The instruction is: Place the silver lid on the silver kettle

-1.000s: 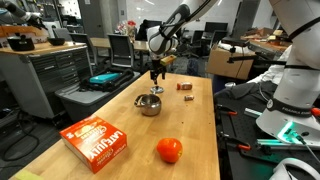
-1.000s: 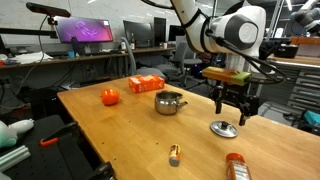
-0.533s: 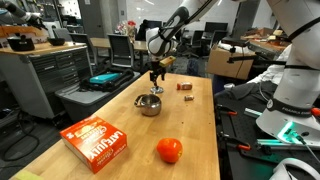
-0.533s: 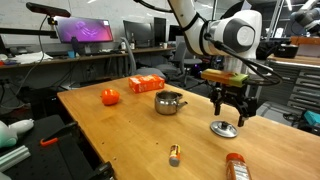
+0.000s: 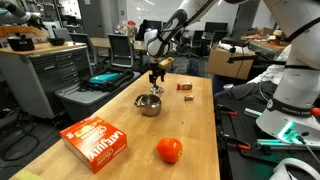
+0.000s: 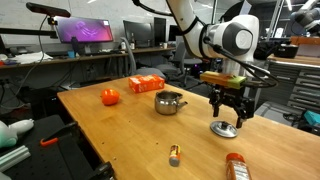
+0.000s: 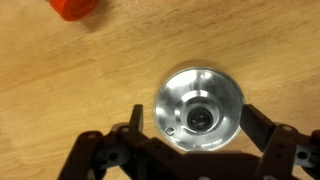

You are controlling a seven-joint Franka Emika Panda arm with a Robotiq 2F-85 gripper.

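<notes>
I need to grab the silver lid by its central knob from above next, so that the lid's rim stays free to sit flat on the silver kettle's opening.
The silver lid (image 7: pixel 198 108) lies flat on the wooden table, knob up, also seen as the lid (image 6: pixel 224 129) and the lid (image 5: pixel 156 91) in both exterior views. My gripper (image 7: pixel 198 125) hangs directly over it, open, with one finger on each side and nothing held. The gripper (image 6: pixel 229 112) sits just above the lid, apart from it. The silver kettle (image 6: pixel 170 102) stands open-mouthed a short way off, near the table's middle; the kettle (image 5: pixel 148 104) is just in front of the lid in an exterior view.
An orange-red bell pepper (image 5: pixel 169 150) and an orange box (image 5: pixel 95 140) lie further along the table. A small cylinder (image 6: pixel 174 154) and an orange item (image 6: pixel 236 166) lie near the table edge.
The gripper has sunk slightly toward the lid and stays open. The lid and the kettle have not moved.
</notes>
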